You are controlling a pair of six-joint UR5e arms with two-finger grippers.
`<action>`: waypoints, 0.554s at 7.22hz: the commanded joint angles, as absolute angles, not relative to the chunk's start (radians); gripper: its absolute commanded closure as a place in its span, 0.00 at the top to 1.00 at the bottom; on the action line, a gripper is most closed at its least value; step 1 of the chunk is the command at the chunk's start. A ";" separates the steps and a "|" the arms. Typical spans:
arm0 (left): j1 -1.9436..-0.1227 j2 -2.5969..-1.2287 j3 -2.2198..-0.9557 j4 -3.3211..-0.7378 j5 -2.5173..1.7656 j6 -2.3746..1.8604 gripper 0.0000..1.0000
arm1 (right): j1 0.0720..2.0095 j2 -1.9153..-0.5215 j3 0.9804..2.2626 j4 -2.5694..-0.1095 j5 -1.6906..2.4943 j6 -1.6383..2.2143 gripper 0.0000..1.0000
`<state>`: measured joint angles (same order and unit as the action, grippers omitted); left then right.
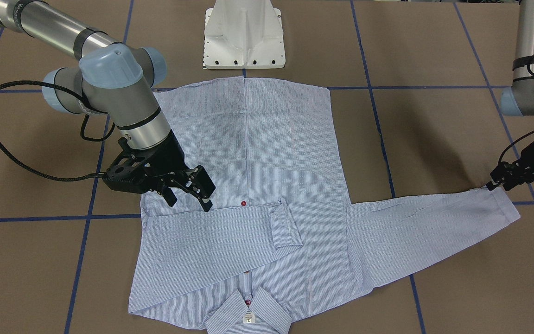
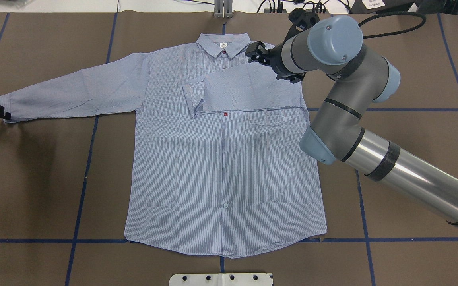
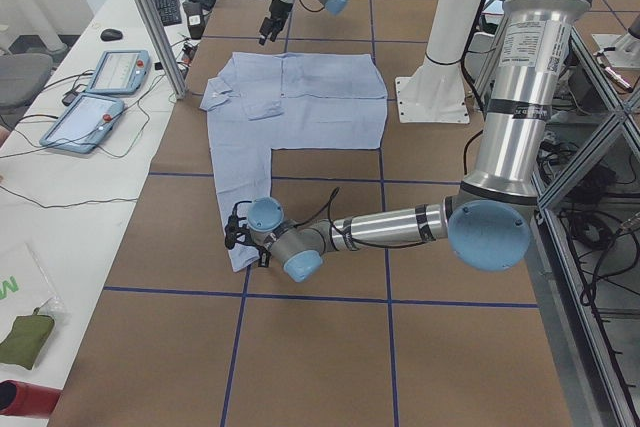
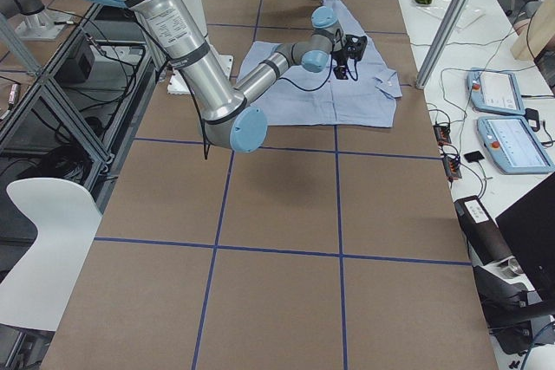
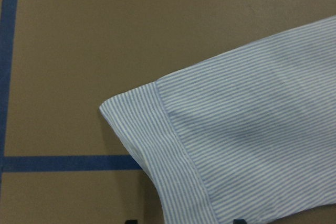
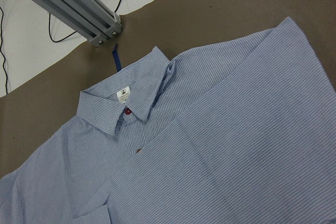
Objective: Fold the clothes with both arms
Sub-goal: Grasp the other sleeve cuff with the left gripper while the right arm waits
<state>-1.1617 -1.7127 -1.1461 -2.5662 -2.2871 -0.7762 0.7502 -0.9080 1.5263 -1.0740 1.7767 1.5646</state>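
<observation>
My left gripper grabs the outstretched sleeve by its cuff next, to fold that sleeve across the shirt's chest (image 1: 318,242).
The clothes are one blue-and-white striped shirt (image 2: 221,167) lying flat and face up, its collar (image 2: 223,41) on the far side. One sleeve (image 2: 249,89) is folded across the chest. My right gripper (image 1: 190,202) hovers open over that sleeve, near the shoulder, holding nothing. The other sleeve (image 2: 74,93) stretches straight out sideways. My left gripper (image 1: 496,183) is low at its cuff (image 5: 173,145). In the left wrist view the two fingertips show only as dark tips wide apart at the bottom edge, with the cuff flat on the table.
The white pedestal base (image 1: 244,37) stands just behind the shirt's hem. Blue tape lines cross the brown table (image 2: 34,190). Beyond the collar side are an aluminium post (image 6: 68,3) and a white side table with teach pendants (image 3: 100,97).
</observation>
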 commanded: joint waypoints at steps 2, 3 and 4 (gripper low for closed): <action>-1.161 -1.721 -1.144 -2.565 -2.283 -0.779 0.00 | 0.747 -0.910 1.526 -1.072 1.776 1.565 0.99; -1.163 -1.724 -1.153 -2.565 -2.284 -0.776 0.00 | 0.747 -0.916 1.526 -1.072 1.778 1.565 0.99; -1.164 -1.724 -1.207 -2.562 -2.286 -0.784 0.00 | 0.747 -0.920 1.526 -1.068 1.778 1.565 0.99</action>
<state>-1.1629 -1.7225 -1.1635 -2.5643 -2.2840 -0.7788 0.7474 -0.9148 1.5263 -1.0712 1.7774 1.5647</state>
